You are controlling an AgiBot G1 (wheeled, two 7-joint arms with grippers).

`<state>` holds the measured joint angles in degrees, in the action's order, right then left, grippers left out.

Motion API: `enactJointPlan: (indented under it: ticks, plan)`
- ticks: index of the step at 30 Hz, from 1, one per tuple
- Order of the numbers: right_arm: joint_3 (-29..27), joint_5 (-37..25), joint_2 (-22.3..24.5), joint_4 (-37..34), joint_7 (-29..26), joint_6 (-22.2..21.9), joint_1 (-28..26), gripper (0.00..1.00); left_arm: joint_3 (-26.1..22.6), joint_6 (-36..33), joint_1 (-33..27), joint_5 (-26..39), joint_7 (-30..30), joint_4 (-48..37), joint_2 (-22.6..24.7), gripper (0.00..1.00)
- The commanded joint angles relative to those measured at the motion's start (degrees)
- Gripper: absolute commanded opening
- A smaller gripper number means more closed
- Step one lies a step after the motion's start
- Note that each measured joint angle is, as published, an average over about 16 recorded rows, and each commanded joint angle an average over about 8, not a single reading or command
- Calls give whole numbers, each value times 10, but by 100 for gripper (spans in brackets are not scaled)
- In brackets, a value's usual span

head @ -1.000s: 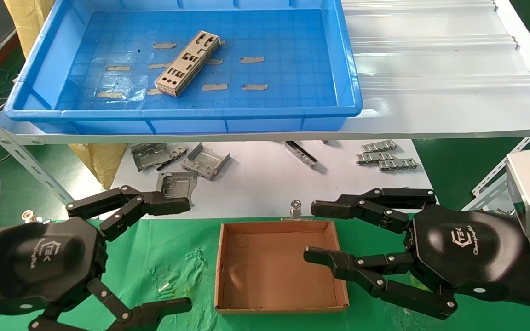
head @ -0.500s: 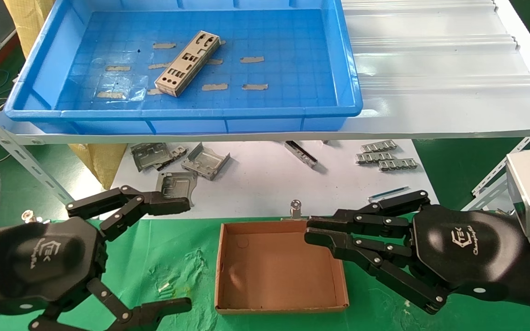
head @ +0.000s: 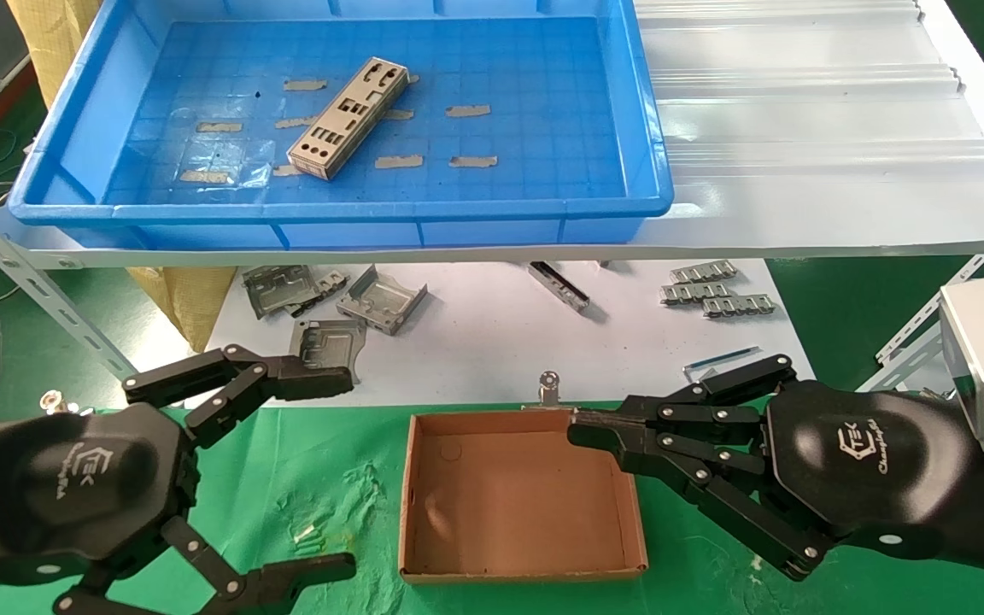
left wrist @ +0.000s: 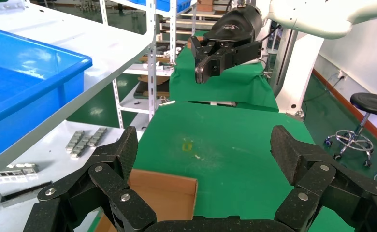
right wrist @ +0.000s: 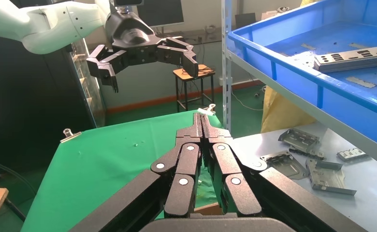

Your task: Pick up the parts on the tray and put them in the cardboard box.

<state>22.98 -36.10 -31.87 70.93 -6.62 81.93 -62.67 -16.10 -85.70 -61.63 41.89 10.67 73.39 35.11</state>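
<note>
The silver punched plate must go in the cardboard box [head: 509, 500], so my left gripper needs to grab its long edges next.
A stack of silver-grey punched plates [head: 347, 118] lies slantwise in the blue tray [head: 658, 171] on the upper shelf; it also shows in the right wrist view [right wrist: 355, 57]. The brown cardboard box [head: 509, 500] stands empty on the green cloth at the front. My right gripper [head: 582, 427] is shut and empty, its tips over the box's far right corner. My left gripper [head: 334, 474] is open and empty, high above the cloth at the left of the box, whose corner shows in the left wrist view [left wrist: 162, 193].
Bent grey brackets [head: 381, 301] and ridged linked strips [head: 714, 293] lie on the white lower surface behind the box. A metal clip [head: 549, 389] sits at the box's far edge. The shelf's front edge [head: 492, 254] overhangs this surface.
My right gripper has closed from about half open to shut, staying over the box's far right corner. The left arm and the plates have not moved.
</note>
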Motion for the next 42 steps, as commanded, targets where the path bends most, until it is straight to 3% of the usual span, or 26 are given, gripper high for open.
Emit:
enactJointPlan:
  ticks: [1, 5, 6, 13, 21, 31, 42]
  plan:
    - [0, 0, 0, 0, 0, 0, 0, 43, 0, 0, 0, 0, 0, 0, 0, 100]
    - [0, 0, 0, 0, 0, 0, 0, 93, 0, 0, 0, 0, 0, 0, 0, 100]
    - [0, 0, 0, 0, 0, 0, 0, 100, 0, 0, -1, 0, 0, 0, 0, 100]
    - [0, 0, 0, 0, 0, 0, 0, 100, -3, 26, -33, 13, 23, -25, 8, 100]
    - [0, 0, 0, 0, 0, 0, 0, 100, -32, 53, -154, 83, 44, -111, 51, 100]
    - [0, 0, 0, 0, 0, 0, 0, 100, -95, 88, -331, 212, 29, -301, 158, 100]
    - [0, 0, 0, 0, 0, 0, 0, 100, -145, 145, -450, 308, -16, -512, 255, 100]
